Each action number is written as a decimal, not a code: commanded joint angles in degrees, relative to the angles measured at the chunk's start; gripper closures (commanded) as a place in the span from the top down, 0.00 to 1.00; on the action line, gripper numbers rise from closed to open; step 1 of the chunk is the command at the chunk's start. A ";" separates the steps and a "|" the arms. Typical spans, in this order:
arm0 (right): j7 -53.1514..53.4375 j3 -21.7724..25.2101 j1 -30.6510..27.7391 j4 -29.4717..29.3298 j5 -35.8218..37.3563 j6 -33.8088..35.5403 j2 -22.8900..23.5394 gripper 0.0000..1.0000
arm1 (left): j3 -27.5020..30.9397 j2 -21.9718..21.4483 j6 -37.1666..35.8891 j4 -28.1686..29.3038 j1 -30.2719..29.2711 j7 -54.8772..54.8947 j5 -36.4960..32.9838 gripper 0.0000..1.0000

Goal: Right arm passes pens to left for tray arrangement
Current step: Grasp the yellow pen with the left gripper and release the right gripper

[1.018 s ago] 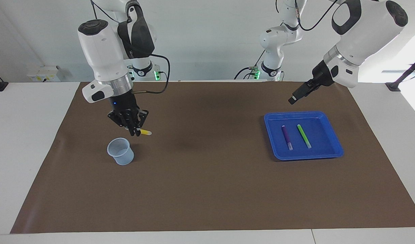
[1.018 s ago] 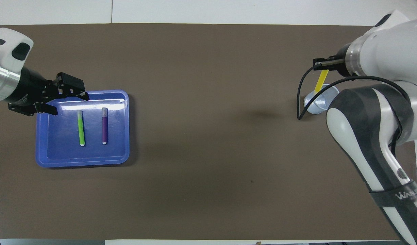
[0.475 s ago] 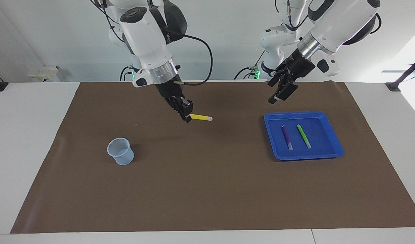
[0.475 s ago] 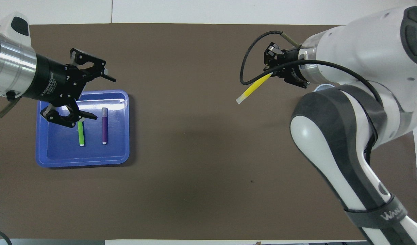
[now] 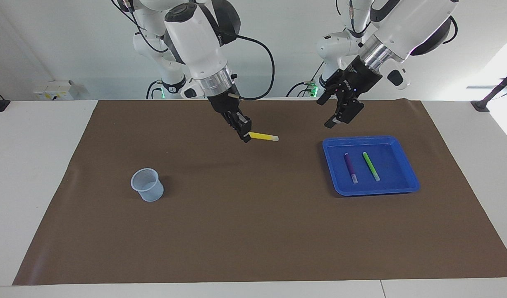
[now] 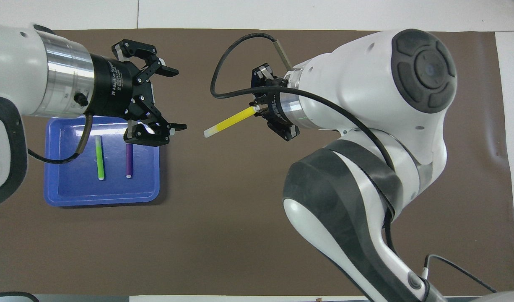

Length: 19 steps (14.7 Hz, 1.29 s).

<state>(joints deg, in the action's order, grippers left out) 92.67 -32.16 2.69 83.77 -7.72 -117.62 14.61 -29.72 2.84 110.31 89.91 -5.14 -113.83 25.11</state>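
Observation:
The left gripper reaches the yellow pen and grabs its free whitish end (image 6: pixel 212 131) next, since my right gripper's fingers already cover the opposite end.
My right gripper (image 5: pixel 246 134) (image 6: pixel 259 110) is shut on one end of the yellow pen (image 5: pixel 264 137) (image 6: pixel 228 122) and holds it level in the air over the middle of the mat, its whitish end pointing at the left gripper. My left gripper (image 5: pixel 335 111) (image 6: pixel 172 100) is open and empty, raised over the mat beside the blue tray (image 5: pixel 406 184) (image 6: pixel 60 195), a short gap from the pen's tip. The purple pen (image 5: pixel 350 167) (image 6: pixel 129 161) and the green pen (image 5: pixel 371 166) (image 6: pixel 99 158) lie side by side in the tray.
A small translucent pale-blue cup (image 5: pixel 146 185) stands on the brown mat (image 5: pixel 253 231) toward the right arm's end; in the overhead view the right arm hides it. White table shows around the mat.
My right gripper has carried the yellow pen from beside the cup toward the middle of the mat. My left gripper has swung from over the tray toward the pen, still wide open.

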 commanded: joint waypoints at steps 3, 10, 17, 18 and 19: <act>5.23 -3.87 -0.41 -2.03 -0.11 0.29 1.73 0.00 | 0.36 -6.00 7.90 11.16 2.32 -1.66 0.99 1.00; 5.68 -4.14 -0.32 -1.94 0.07 -0.33 1.73 0.00 | 0.45 -7.23 7.90 15.64 2.32 -0.35 0.90 1.00; 5.59 -4.14 -0.32 -1.94 0.16 -0.68 1.73 0.00 | 0.45 -7.58 6.85 15.56 2.24 -1.22 0.90 0.79; 5.59 -4.14 -0.32 -1.94 0.16 -0.77 1.73 0.00 | 0.45 -7.85 6.85 15.56 2.32 -1.40 0.90 0.76; 5.50 -4.14 -0.32 -1.94 0.25 -0.77 1.73 0.00 | 0.45 -8.02 6.76 15.65 2.32 -1.40 0.90 0.72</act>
<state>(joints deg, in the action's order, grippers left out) 97.43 -35.45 2.76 82.86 -7.72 -118.00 15.50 -29.70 -2.69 117.17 103.61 -2.74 -114.99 25.12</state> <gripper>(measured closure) 0.833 0.203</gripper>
